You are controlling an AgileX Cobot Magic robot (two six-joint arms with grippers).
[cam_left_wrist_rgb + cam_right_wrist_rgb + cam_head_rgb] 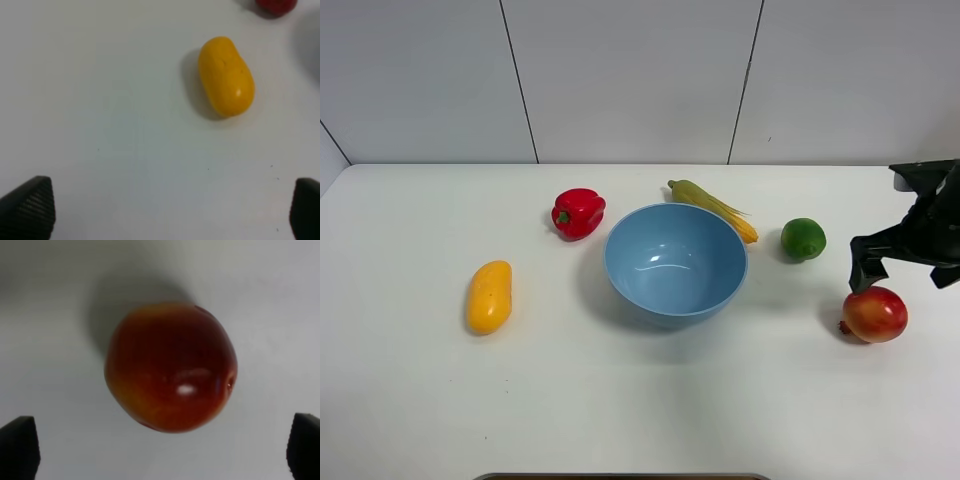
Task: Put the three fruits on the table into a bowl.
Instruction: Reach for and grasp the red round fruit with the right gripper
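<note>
Next, my right gripper grabs the rounded sides of the red-orange pomegranate (874,313), to put it into the light-blue bowl (675,262).
The light-blue bowl (675,262) stands mid-table. A yellow-orange mango (489,296) lies to its left, a green lime (803,238) to its right, and a red-orange pomegranate (874,313) nearer the right edge. My right gripper (905,270) hovers just above and behind the pomegranate, open. In the right wrist view the pomegranate (171,367) fills the middle ahead of the spread right gripper (162,447). In the left wrist view the mango (226,76) lies well ahead of the open, empty left gripper (167,210). The exterior view does not show the left arm.
A red bell pepper (578,212) and a corn cob (713,208) lie behind the bowl, the corn close to its rim. The pepper's edge (276,5) shows beyond the mango. The white table (620,400) is bare along the front.
</note>
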